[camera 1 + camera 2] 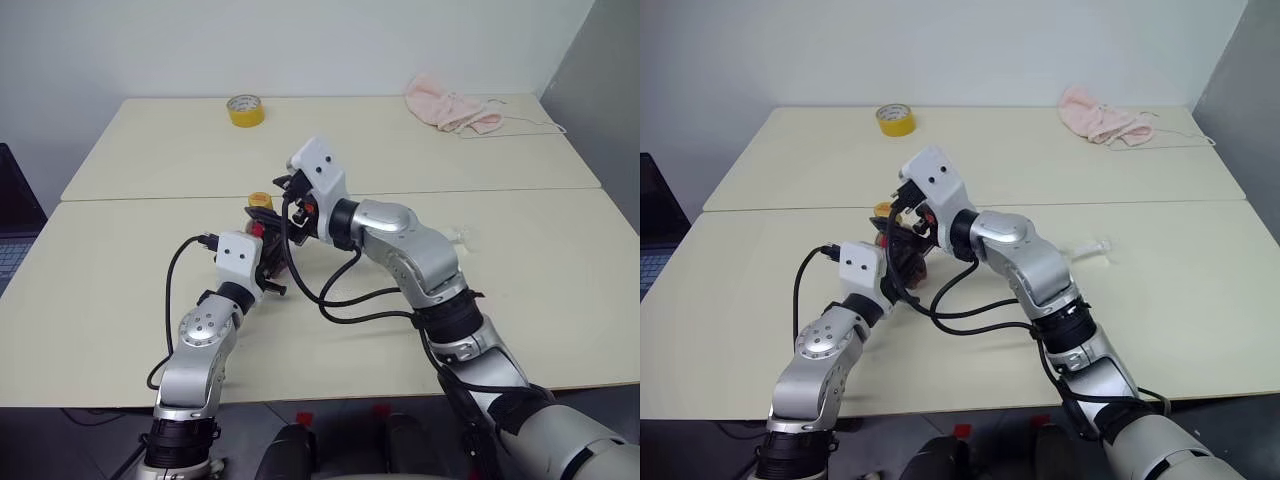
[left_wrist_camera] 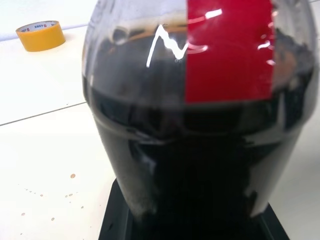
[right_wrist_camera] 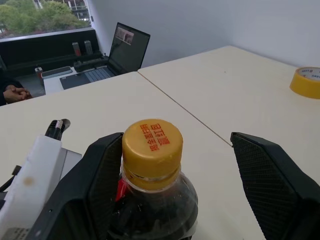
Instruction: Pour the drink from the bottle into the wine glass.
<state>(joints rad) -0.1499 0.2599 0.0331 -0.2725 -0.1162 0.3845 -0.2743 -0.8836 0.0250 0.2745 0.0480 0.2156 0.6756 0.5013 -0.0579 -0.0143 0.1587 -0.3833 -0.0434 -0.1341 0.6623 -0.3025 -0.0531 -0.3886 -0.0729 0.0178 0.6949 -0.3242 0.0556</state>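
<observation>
My right gripper should close now, because its fingers are level with the yellow cap above the bottle. Closing now would hold the yellow cap.
The bottle (image 2: pixel 150 125) is a clear plastic one with a red label, a yellow cap (image 3: pixel 152 145) and the dark, almost black drink (image 2: pixel 200 170) filling most of it. It stands upright near the seam between the tables, with my left gripper (image 1: pixel 268 255) shut on its lower body. At cap height my right gripper (image 3: pixel 175 142) is open, one black finger (image 3: pixel 100 170) close beside the cap and the other well clear. A small clear thing (image 1: pixel 1092 246) lies on the table beyond my right forearm; it is too faint to tell whether it is the wine glass.
A yellow tape roll (image 1: pixel 245 110) sits at the back left of the far table and a pink cloth (image 1: pixel 452 106) at the back right. Small brown drops (image 2: pixel 50 200) dot the tabletop by the bottle. A laptop (image 3: pixel 127 47) stands on a side desk.
</observation>
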